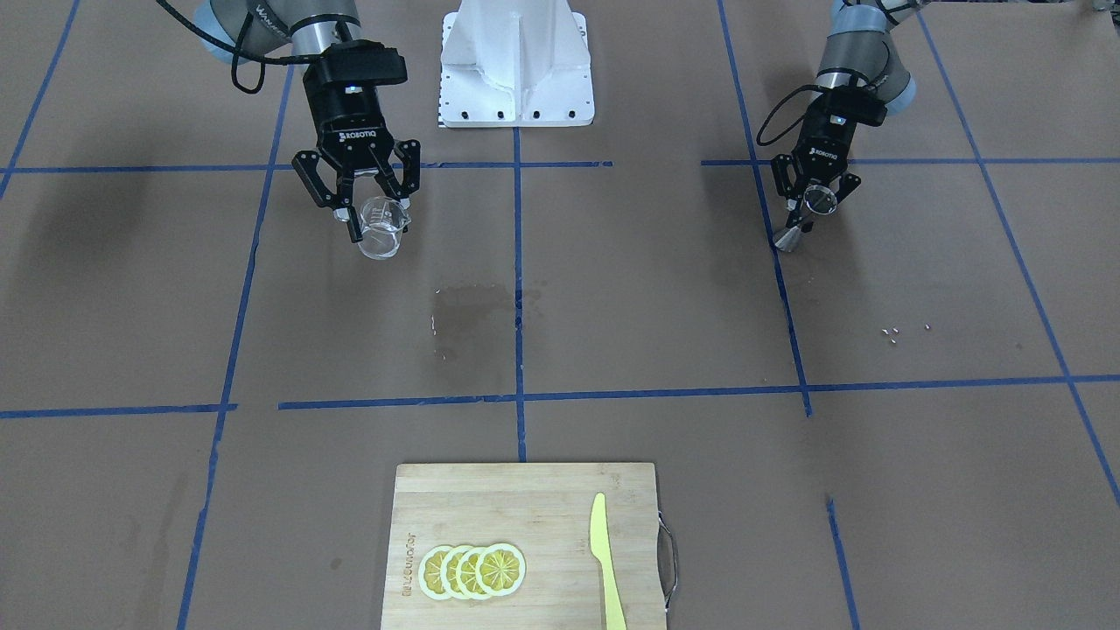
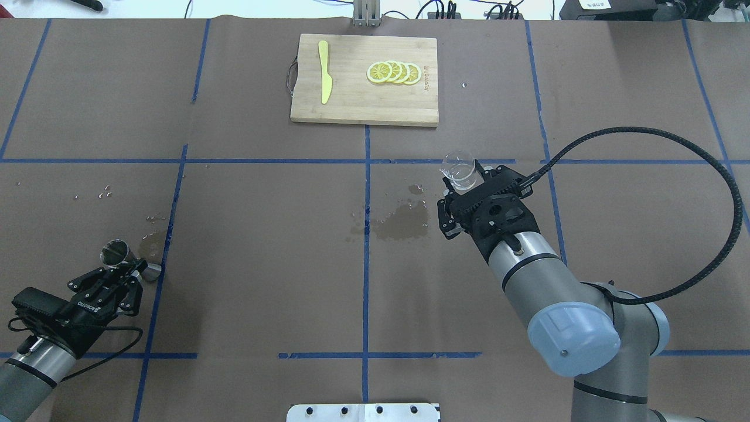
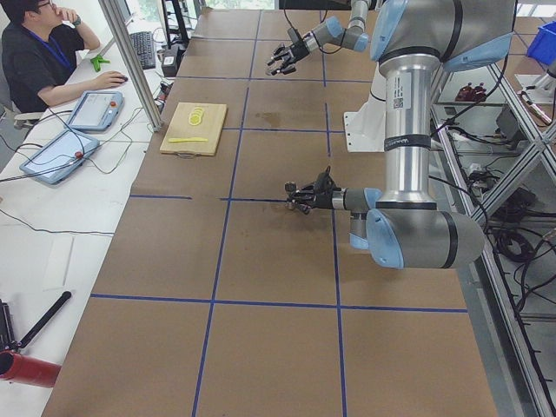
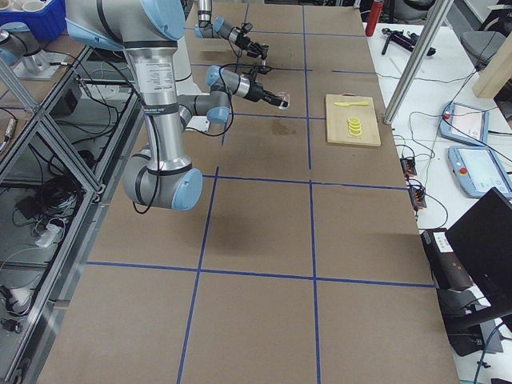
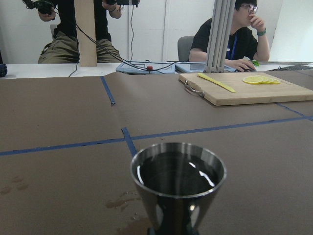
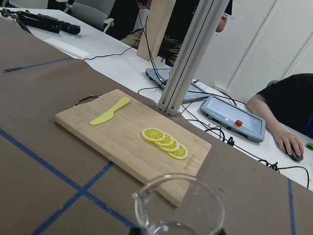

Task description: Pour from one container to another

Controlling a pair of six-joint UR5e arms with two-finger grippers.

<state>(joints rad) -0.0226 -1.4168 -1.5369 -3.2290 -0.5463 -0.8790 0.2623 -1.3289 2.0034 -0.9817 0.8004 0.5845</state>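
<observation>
The jigger would stand, because the jigger's lower cone [image 1: 787, 240] meets the tabletop at the blue tape [image 1: 777, 255] and its rim is level above. My left gripper should open now.
The clear glass cup [image 1: 382, 229] with a pouring lip stands upright between the fingers of my right gripper [image 1: 379, 220], which is shut on it. In the overhead view the cup [image 2: 459, 170] is right of the table's middle, at the tip of the right gripper [image 2: 466, 184]. Its rim [image 6: 178, 205] fills the bottom of the right wrist view. The steel jigger [image 1: 803, 219] is held at its waist by my left gripper [image 1: 805, 217], shut on it. It [image 2: 117, 253] is at the table's left, at the left gripper [image 2: 133, 268]. The jigger's bowl [image 5: 177, 181] looks dark and glossy inside.
A wooden cutting board [image 2: 363, 105] with lemon slices [image 2: 394, 72] and a yellow knife [image 2: 324, 79] lies at the far middle edge. A wet patch [image 2: 404, 223] darkens the paper at the table's centre. A smaller stain [image 2: 153, 243] is beside the jigger. People sit beyond the far edge [image 3: 43, 52].
</observation>
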